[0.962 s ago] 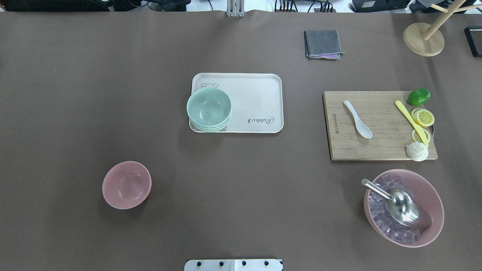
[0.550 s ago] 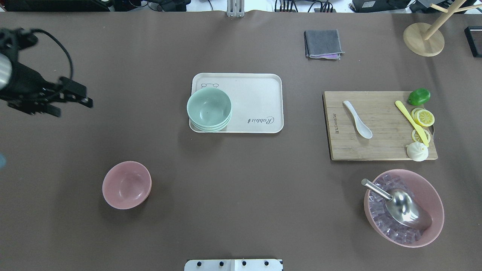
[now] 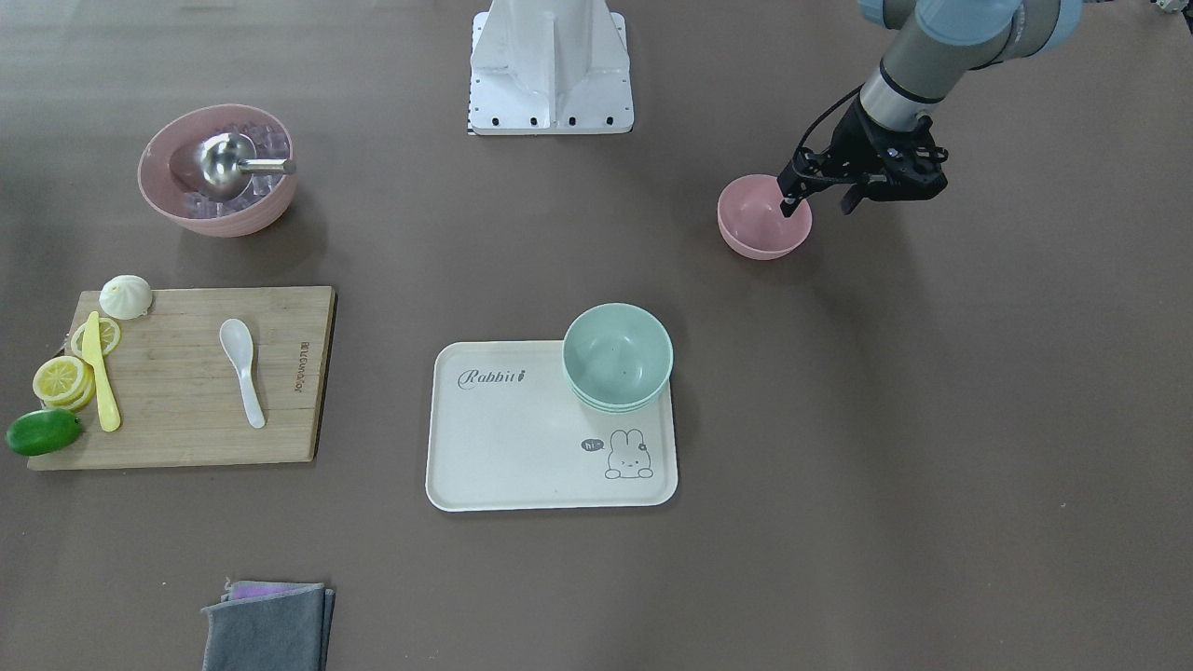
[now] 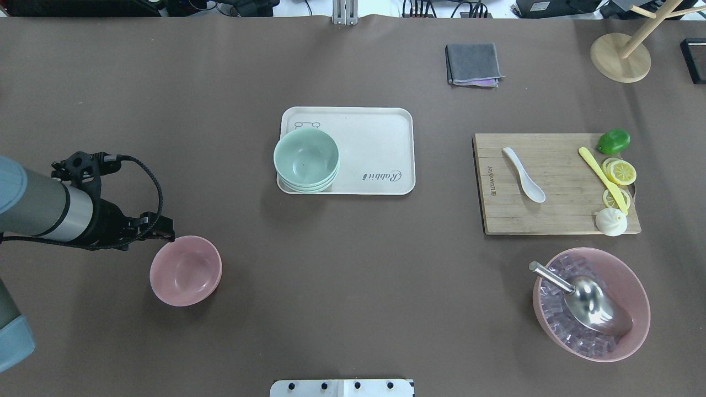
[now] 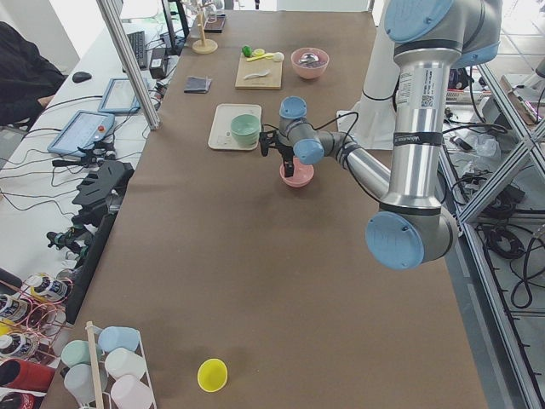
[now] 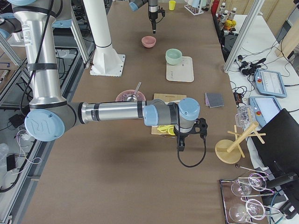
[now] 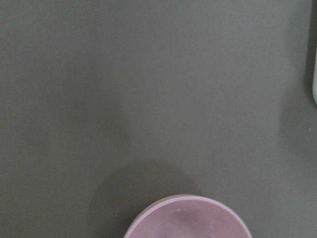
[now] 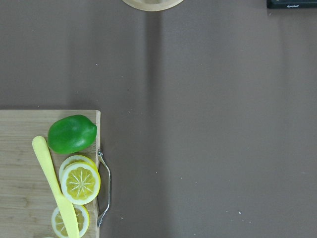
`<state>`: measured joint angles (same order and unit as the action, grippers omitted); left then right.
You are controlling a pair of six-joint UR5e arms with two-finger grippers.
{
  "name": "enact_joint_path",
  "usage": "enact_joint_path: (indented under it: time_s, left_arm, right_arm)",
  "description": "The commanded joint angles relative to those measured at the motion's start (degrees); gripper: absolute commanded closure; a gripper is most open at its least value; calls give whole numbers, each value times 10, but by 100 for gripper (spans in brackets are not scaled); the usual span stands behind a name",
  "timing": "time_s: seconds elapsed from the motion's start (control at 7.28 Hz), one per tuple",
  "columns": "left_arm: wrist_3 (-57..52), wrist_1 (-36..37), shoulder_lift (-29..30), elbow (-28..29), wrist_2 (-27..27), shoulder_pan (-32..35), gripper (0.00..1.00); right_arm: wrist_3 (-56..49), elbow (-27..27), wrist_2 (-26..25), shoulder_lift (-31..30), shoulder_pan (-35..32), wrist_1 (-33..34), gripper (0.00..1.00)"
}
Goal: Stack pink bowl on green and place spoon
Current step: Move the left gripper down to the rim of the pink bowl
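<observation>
The round bowl is wider than my open fingers, so my left gripper should next grab its thin rim to stack the pink bowl [image 3: 763,218].
A small pink bowl [image 4: 186,271] stands alone on the brown table; it also shows in the front view [image 3: 762,217] and at the bottom of the left wrist view [image 7: 187,218]. A stack of green bowls [image 4: 306,159] sits on a corner of the cream tray [image 4: 380,132]. A white spoon [image 4: 524,175] lies on the wooden cutting board [image 4: 557,218]. My left gripper [image 3: 818,200] is open and empty, its fingers above the pink bowl's rim on my left side. My right gripper [image 6: 180,142] shows only in the exterior right view, beyond the board; it is open.
A large pink bowl [image 4: 634,298] of ice cubes with a metal scoop [image 4: 593,306] stands at the near right. On the board are a yellow knife [image 4: 601,171], lemon slices [image 4: 620,172], a lime [image 4: 613,141] and a bun [image 4: 610,221]. A grey cloth [image 4: 473,64] and a wooden stand [image 4: 620,58] are at the far side.
My left arm has come in from the left edge and moved toward me, down to above the pink bowl's rim. Nothing else has moved.
</observation>
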<state>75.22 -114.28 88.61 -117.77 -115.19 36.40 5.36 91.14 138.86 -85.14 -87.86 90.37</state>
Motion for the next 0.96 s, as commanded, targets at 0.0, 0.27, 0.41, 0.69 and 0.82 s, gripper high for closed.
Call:
enact_joint_path:
  time_s: [0.0, 0.27, 0.41, 0.69, 0.82]
  left_arm:
    - [13, -78, -34, 27, 1, -14, 7]
    - [27, -79, -18, 46, 3, -30, 8]
    - [34, -79, -11, 53, 3, -45, 19]
    - [37, -79, -4, 57, 3, -52, 42]
    - [36, -79, -9, 57, 3, -52, 69]
  right_arm:
    - [1, 1, 2, 1, 2, 1, 0]
    - [1, 0, 1, 3, 6, 1, 0]
    - [1, -1, 0, 5, 10, 2, 0]
    - [1, 0, 0, 7, 15, 2, 0]
    - [1, -1, -2, 7, 16, 2, 0]
